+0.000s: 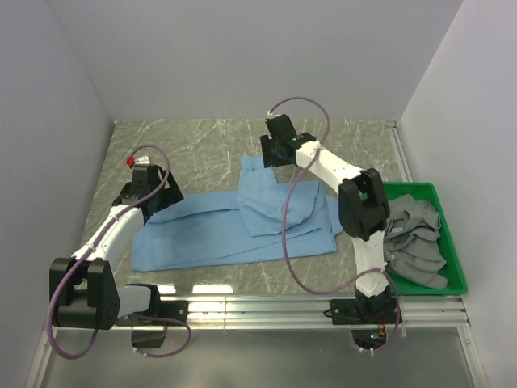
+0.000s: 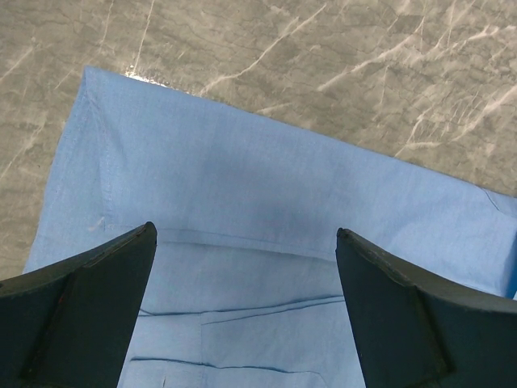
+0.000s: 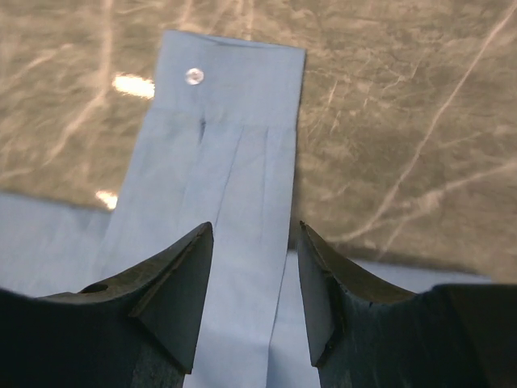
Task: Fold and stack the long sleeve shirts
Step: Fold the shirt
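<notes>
I need to grip the edge of the sleeve beside the buttoned cuff with my right gripper, so the cuff stays free to hand over to my left gripper.
One light blue long sleeve shirt (image 1: 234, 230) lies flat across the middle of the marbled table. One of its sleeves (image 3: 234, 137) is folded up over the body toward the back, and its buttoned cuff (image 3: 230, 73) rests on the table. My right gripper (image 1: 279, 153) (image 3: 254, 226) hangs open just above this sleeve, with nothing between its fingers. My left gripper (image 1: 153, 194) (image 2: 246, 233) stands wide open over the shirt's left end (image 2: 242, 186), where seams and layered folds show; it holds nothing.
A green tray (image 1: 414, 187) at the right edge of the table holds a heap of grey garments (image 1: 416, 238). Bare marbled table (image 1: 202, 149) lies behind the shirt. White walls close in at the back and on both sides.
</notes>
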